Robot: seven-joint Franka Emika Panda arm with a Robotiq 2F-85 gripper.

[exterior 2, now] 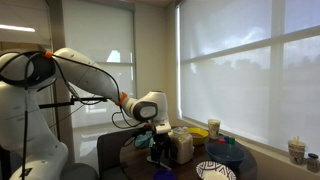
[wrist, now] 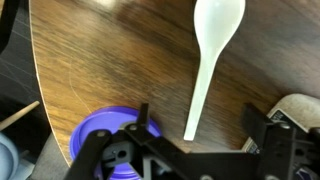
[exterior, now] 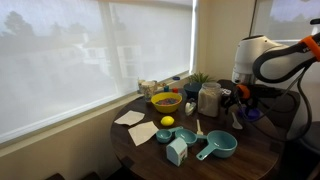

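Note:
My gripper's open fingers are on both sides of the end of the spoon's handle (wrist: 192, 129), and the purple object's rim reaches under one of them. My gripper should close on the handle's end.
In the wrist view a white plastic spoon (wrist: 212, 45) lies on the dark wooden table (wrist: 110, 50), bowl end away from me. My gripper (wrist: 199, 122) is open and empty, hovering just above the table with the tip of the spoon's handle between its two fingers. A purple round object (wrist: 98, 131) sits just outside one finger. In both exterior views the gripper (exterior: 240, 99) (exterior 2: 160, 135) hangs low over the table edge next to a white jar (exterior: 208, 100) (exterior 2: 183, 147).
On the round table stand a yellow bowl (exterior: 166, 101), a lemon (exterior: 167, 122), teal measuring cups (exterior: 216, 147), a small carton (exterior: 177, 151) and paper napkins (exterior: 142, 132). A patterned plate (exterior 2: 215, 171) lies near the table's edge. Blinds cover the windows behind.

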